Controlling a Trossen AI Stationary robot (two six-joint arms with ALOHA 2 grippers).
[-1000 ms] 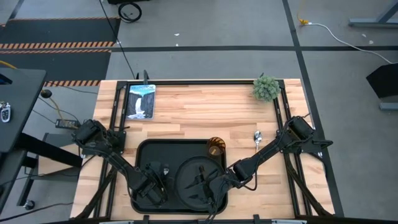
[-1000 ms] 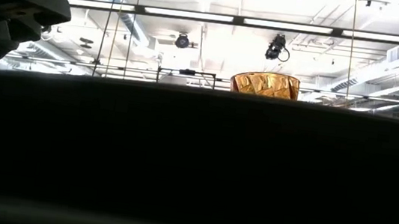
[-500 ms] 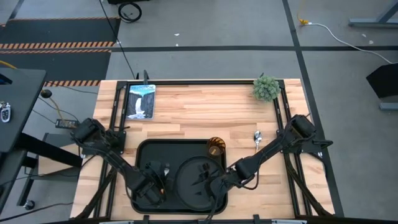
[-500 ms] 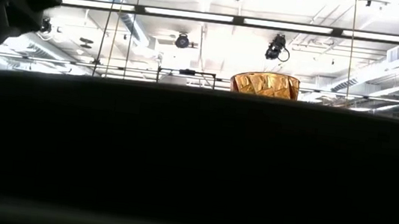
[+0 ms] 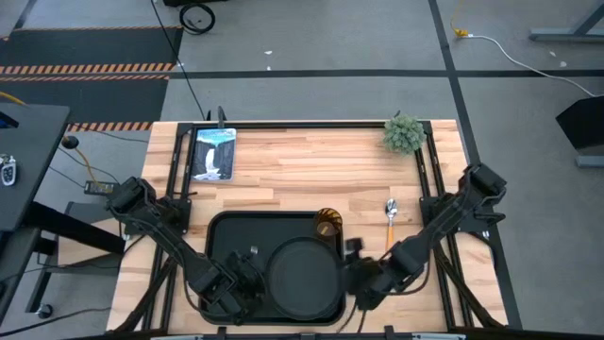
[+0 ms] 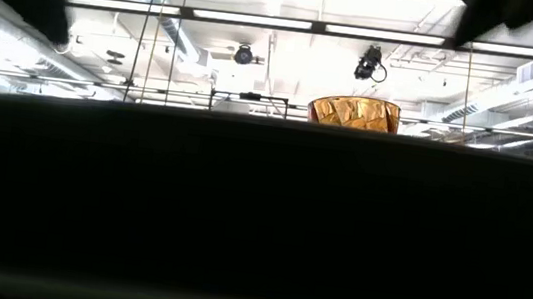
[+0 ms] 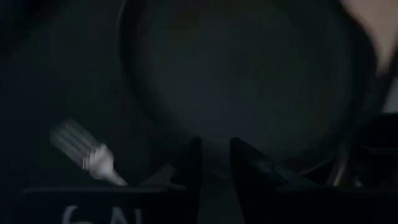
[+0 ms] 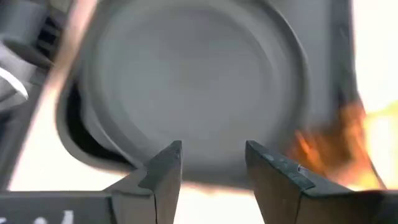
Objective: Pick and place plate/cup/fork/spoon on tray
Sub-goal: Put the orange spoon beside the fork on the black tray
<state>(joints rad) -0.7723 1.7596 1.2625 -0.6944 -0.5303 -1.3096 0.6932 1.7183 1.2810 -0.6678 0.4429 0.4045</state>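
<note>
I need to add the spoon to the tray (image 5: 226, 236), so next I need to grab it with my right gripper by its orange handle, just below the metal neck (image 5: 390, 229).
The round black plate (image 5: 304, 279) lies flat on the black tray (image 5: 226, 236), toward its right half. The amber cup (image 5: 327, 225) stands in the tray's far right corner; its top shows in the low view (image 6: 354, 112). The fork (image 5: 253, 251) lies on the tray left of the plate, and its tines show in the left wrist view (image 7: 81, 149). The spoon (image 5: 391, 212) lies on the table right of the tray. My left gripper (image 5: 247, 281) hovers at the plate's left rim, fingers a narrow gap apart (image 7: 216, 155). My right gripper (image 5: 357, 281) is open (image 8: 211, 165) just off the tray's right edge, facing the plate (image 8: 199, 74).
A small green plant (image 5: 404, 132) stands at the table's far right corner. A framed picture (image 5: 213, 153) lies at the far left. Bare wood lies between them, beyond the tray. In the low view the tray's near wall (image 6: 259, 219) blocks most of the table.
My right gripper has drawn back from over the plate toward the table's right edge and now stands off the tray. The plate stays flat on the tray, uncovered. My left gripper has shifted slightly toward the near edge beside the plate.
</note>
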